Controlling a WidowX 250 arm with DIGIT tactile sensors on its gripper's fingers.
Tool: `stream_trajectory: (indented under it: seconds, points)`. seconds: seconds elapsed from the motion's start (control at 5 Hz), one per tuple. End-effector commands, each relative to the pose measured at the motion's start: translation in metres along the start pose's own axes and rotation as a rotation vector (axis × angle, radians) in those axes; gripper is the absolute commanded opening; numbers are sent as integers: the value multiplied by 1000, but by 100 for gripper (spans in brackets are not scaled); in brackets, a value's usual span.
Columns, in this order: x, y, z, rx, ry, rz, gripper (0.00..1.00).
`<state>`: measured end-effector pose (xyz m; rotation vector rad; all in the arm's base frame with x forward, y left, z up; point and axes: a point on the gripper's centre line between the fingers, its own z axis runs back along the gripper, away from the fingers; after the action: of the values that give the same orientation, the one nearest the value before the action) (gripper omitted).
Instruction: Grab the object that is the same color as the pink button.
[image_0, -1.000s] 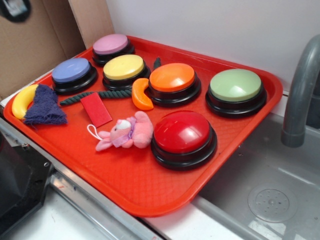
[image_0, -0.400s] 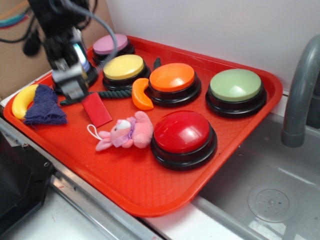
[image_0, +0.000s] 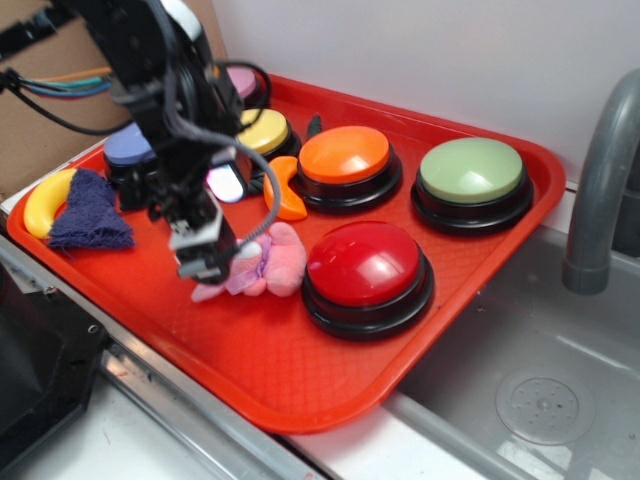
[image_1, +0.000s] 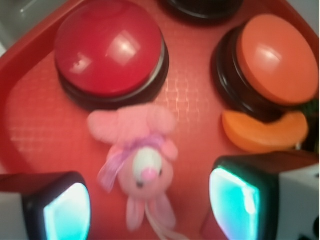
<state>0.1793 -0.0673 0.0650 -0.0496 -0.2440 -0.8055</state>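
Note:
My gripper lowers and only then closes on the bunny, since my fingers hang above the pink bunny (image_1: 146, 167), with red tray (image_1: 194, 165) on both sides.
The object, a small pink plush bunny (image_0: 282, 262) with a lilac scarf, lies on the red tray (image_0: 300, 380) just left of the red button. In the wrist view the bunny (image_1: 146, 169) lies between my fingers, head and ears toward the camera, with its white string trailing down. My gripper (image_0: 213, 262) (image_1: 150, 205) hangs open over the bunny's head end, one finger on each side and gaps on both. The pink button (image_0: 243, 80) sits at the tray's back left, mostly hidden behind my arm.
A red button (image_0: 365, 262) stands close to the bunny's right. Orange (image_0: 345, 155), green (image_0: 472, 170), yellow (image_0: 268, 130) and blue-lilac (image_0: 128, 148) buttons fill the back. An orange crescent (image_0: 285, 195), a banana (image_0: 45, 200) and a blue cloth (image_0: 90, 212) lie nearby. A grey faucet (image_0: 600, 190) rises over the sink on the right.
My arm has come in from the tray's back left and moved forward and down to the bunny. It now covers the flat red rectangle. The bunny has not moved.

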Motion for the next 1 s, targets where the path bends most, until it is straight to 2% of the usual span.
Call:
stream_trajectory:
  seconds: [0.0, 0.2, 0.4, 0.6, 0.8]
  points:
    - [6, -4, -33, 12, 15, -54, 100]
    - [5, -6, -40, 14, 28, -39, 100]
    - [6, -7, -45, 24, 17, -17, 0]
    - [6, -5, -46, 31, 24, 10, 0]
    - [6, -1, -45, 27, 64, 74, 0]
